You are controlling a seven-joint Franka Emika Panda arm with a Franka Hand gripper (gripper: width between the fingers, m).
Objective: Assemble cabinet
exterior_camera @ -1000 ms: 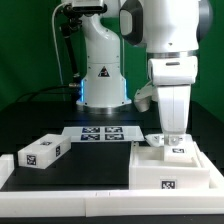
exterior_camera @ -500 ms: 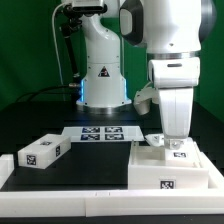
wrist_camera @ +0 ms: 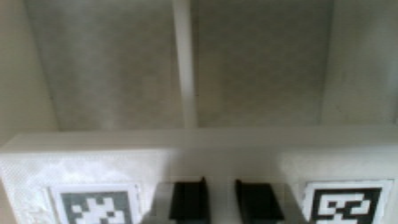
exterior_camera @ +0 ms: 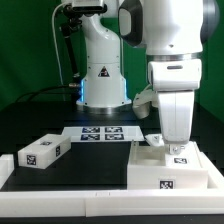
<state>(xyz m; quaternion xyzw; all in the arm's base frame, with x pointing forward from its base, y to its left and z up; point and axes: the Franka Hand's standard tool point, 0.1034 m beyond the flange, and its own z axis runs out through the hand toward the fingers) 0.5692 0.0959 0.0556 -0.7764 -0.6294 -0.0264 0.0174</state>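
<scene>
The narrow tagged panel lies flat over the right half of the white box with its handle between my gripper's fingers and would stay there, so it is time for my gripper to open now.
The cabinet, a large white blocky box with a tag on its front, sits at the front of the exterior view's right. My gripper points straight down onto its raised back part. The fingers stand close together on a white tagged panel that lies over the right half of the box. In the wrist view my gripper shows two dark fingers with a thin pale strip between them. The panel's white face carries a tag on either side. Another small tagged panel lies at the exterior view's left.
The marker board lies flat at the middle back. The white robot pedestal with a triangle sticker stands behind it. A white rim runs along the front of the black table.
My gripper has shifted a little toward the exterior view's front, with the tagged panel under it. The cabinet box has slid slightly to the exterior view's left, and the left panel has not moved.
</scene>
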